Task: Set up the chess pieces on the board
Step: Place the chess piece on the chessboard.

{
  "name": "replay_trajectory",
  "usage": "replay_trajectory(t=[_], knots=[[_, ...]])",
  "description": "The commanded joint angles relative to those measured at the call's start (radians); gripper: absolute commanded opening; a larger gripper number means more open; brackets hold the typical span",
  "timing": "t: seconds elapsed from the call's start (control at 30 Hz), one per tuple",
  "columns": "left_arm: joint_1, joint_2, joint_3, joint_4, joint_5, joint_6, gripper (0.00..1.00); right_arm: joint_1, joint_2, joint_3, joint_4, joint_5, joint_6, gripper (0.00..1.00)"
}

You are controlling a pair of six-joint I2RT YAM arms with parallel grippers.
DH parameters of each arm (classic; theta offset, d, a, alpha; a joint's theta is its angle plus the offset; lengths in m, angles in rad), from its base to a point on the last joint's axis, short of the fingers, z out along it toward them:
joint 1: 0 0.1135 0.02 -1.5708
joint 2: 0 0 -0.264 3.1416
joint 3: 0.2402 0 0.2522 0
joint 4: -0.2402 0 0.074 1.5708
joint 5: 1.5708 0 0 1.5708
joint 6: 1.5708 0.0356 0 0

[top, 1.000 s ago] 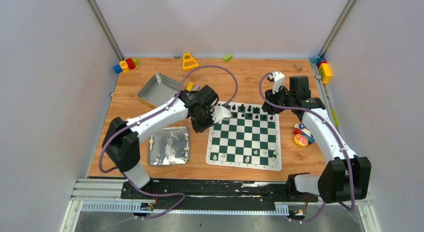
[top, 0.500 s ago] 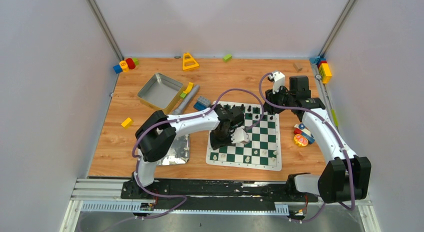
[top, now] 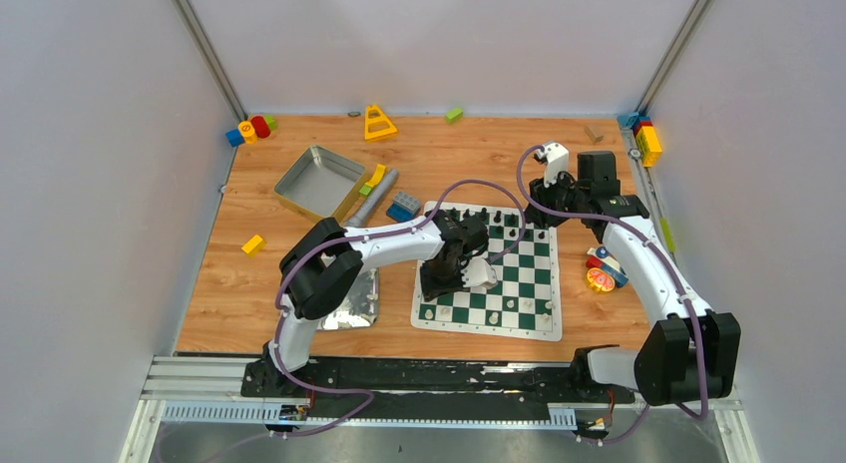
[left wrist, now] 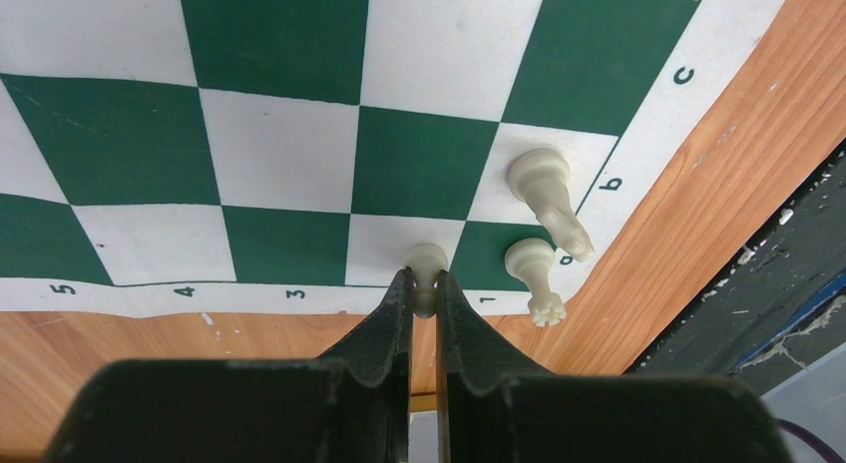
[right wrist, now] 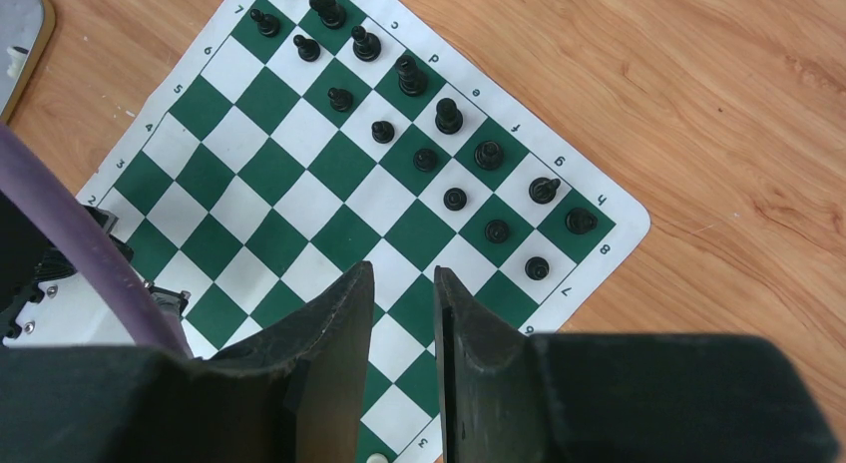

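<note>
My left gripper should open: the pawn's base is inside the white square, so the pawn would land.
The green and white board [top: 519, 283] lies mid-table. My left gripper [left wrist: 423, 278] is shut on a cream-white pawn [left wrist: 429, 257] and holds it over the board's corner, by the border digits 1 and 2. A cream knight [left wrist: 544, 181] and a cream rook [left wrist: 532, 264] stand just right of it. In the top view the left gripper [top: 436, 283] is over the board's near-left part. My right gripper [right wrist: 402, 273] is open and empty, hovering above the board. Black chessmen [right wrist: 439, 114] fill two rows at the far edge [top: 489, 220].
A flat silver tray [top: 344, 305] lies left of the board, partly under my left arm. An open tin box [top: 319, 181] and coloured blocks [top: 377, 176] sit behind it. A yellow block [top: 252, 244] lies at the left. Toys [top: 602, 273] lie right of the board.
My left arm has swung from the board's far-left corner down over its near-left part, then settled there. The right arm has not moved.
</note>
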Motion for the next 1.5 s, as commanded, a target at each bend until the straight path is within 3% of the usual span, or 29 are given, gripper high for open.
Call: replay_trajectory(t=[0.0,0.47,0.8,1.13,1.27,1.47], knots=[[-0.006,0.009,0.046,0.009,0.002,-0.021,0.1,0.003,-0.007,-0.004,0.015,-0.003,-0.016,0.29],[-0.007,0.001,0.036,0.034,-0.016,-0.039,0.16,0.002,-0.002,-0.004,0.01,-0.006,-0.021,0.3],[-0.008,-0.063,0.021,0.045,-0.054,-0.039,0.41,0.003,0.005,-0.003,0.007,-0.007,-0.022,0.3],[-0.001,-0.28,-0.071,0.05,-0.093,-0.008,0.65,0.004,0.013,-0.001,0.006,-0.01,-0.021,0.3],[0.053,-0.405,-0.164,0.033,-0.103,0.014,0.69,0.004,0.017,-0.001,0.004,-0.01,-0.021,0.3],[0.279,-0.582,-0.32,0.025,-0.088,0.031,0.7,0.006,0.034,0.003,0.004,-0.012,-0.022,0.3]])
